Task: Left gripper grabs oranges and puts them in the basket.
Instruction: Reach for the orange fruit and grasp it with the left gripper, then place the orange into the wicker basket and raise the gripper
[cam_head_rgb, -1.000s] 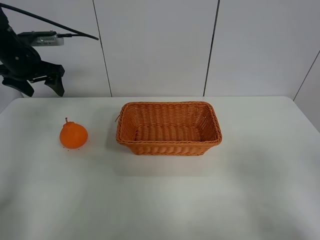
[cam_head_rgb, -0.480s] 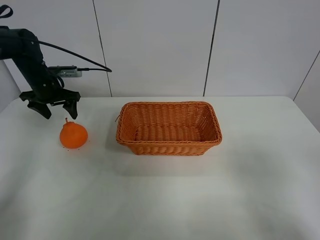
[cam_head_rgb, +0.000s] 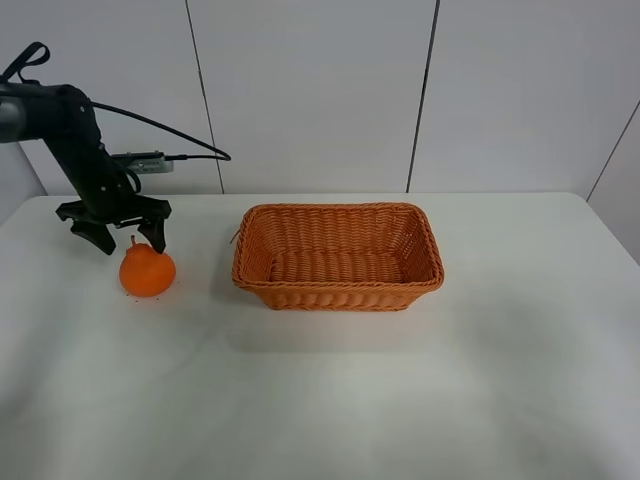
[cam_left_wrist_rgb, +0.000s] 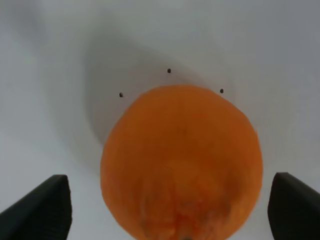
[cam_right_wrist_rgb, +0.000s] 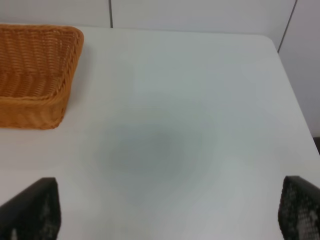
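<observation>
I should lower my left gripper before closing; its fingers are above the orange's sides, level with the stem.
The orange (cam_head_rgb: 147, 272) sits on the white table, left of the wicker basket (cam_head_rgb: 340, 292), with its stem up. My left gripper (cam_head_rgb: 131, 245) is open and hangs just above and behind the orange, its fingers splayed either side of the stem. In the left wrist view the orange (cam_left_wrist_rgb: 181, 162) fills the middle, between the two black fingertips (cam_left_wrist_rgb: 42, 210) of the left gripper (cam_left_wrist_rgb: 170, 212), apart from both. The basket is empty. My right gripper (cam_right_wrist_rgb: 165, 210) is open over bare table, with a corner of the basket (cam_right_wrist_rgb: 35, 75) beside it.
The white table (cam_head_rgb: 330, 400) extends in front and to the right of the basket. A grey panelled wall (cam_head_rgb: 310, 90) stands behind. A black cable (cam_head_rgb: 180, 135) trails from the left arm. The table's right edge (cam_right_wrist_rgb: 295, 100) shows in the right wrist view.
My left gripper has come down and to the right from high at the far left to just above the orange. The orange and basket have not moved.
</observation>
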